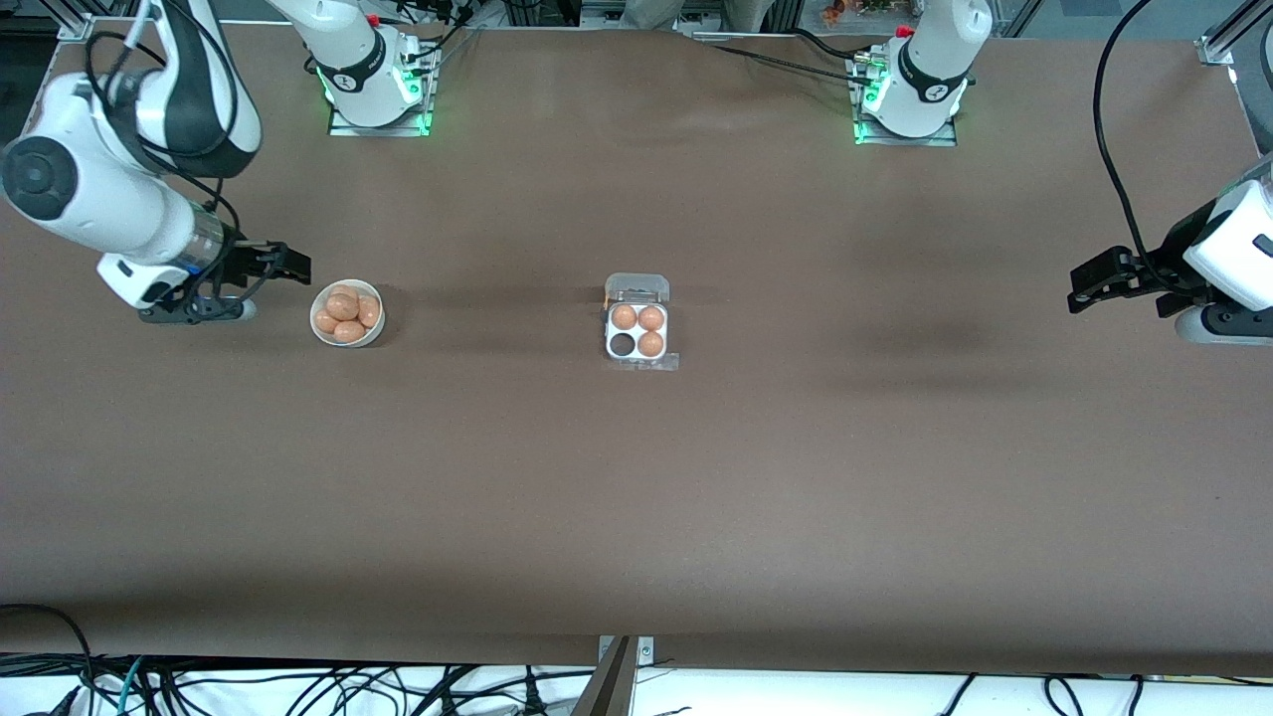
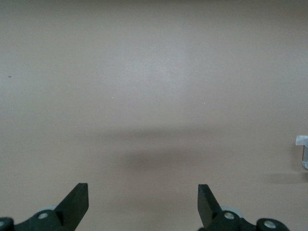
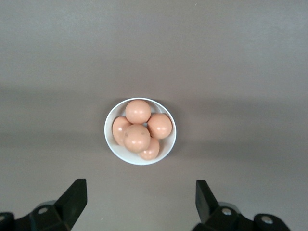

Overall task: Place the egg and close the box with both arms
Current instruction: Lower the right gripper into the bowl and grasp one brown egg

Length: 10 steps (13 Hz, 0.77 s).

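Note:
The egg box has an empty cell to fill. My right gripper needs to grab the topmost egg of the white bowl by its rounded sides next.
The clear egg box (image 1: 637,333) stands mid-table with its lid (image 1: 636,288) open; three orange-brown eggs (image 1: 637,318) fill three cells and one cell (image 1: 623,344) is empty. A white bowl (image 1: 374,333) holds several more eggs (image 1: 344,306) toward the right arm's end; it also shows in the right wrist view (image 3: 113,142) with its eggs (image 3: 137,137). My right gripper (image 1: 294,265) is open and empty, just beside the bowl; it shows in its wrist view (image 3: 140,198). My left gripper (image 1: 1079,286) is open and empty at the left arm's end, seen too in its wrist view (image 2: 143,201).
The brown table (image 1: 636,497) is bare around the box. An edge of the box (image 2: 303,154) shows at the border of the left wrist view. Cables hang along the table edge nearest the front camera.

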{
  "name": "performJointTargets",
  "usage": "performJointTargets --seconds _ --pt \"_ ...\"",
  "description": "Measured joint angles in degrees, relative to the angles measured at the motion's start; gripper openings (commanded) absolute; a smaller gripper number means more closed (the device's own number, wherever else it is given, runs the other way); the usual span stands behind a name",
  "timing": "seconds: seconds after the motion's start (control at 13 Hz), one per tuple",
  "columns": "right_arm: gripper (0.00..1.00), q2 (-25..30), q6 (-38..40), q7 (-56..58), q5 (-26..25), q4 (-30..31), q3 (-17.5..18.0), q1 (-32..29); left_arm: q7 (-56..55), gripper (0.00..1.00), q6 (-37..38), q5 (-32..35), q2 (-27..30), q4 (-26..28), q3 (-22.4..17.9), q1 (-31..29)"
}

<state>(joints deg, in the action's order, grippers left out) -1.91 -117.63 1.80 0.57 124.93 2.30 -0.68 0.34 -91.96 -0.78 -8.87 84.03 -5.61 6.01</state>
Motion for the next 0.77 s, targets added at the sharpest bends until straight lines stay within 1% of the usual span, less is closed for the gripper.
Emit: performJointTargets --seconds 0.23,0.46,0.77 --pt "1.0 -2.88 -5.07 -0.46 0.03 2.04 0.58 0.0 0.0 1.0 0.0 0.0 0.0 -0.01 0.0 0.0" --pt "1.0 -6.81 -11.35 -2.1 0.03 3.91 2.24 0.04 0.0 1.0 0.0 0.0 0.0 -0.02 0.0 0.0" --pt "0.99 -9.65 -19.22 -2.15 0.03 8.47 2.46 0.02 0.0 1.0 0.0 0.0 0.0 -0.03 0.0 0.0"
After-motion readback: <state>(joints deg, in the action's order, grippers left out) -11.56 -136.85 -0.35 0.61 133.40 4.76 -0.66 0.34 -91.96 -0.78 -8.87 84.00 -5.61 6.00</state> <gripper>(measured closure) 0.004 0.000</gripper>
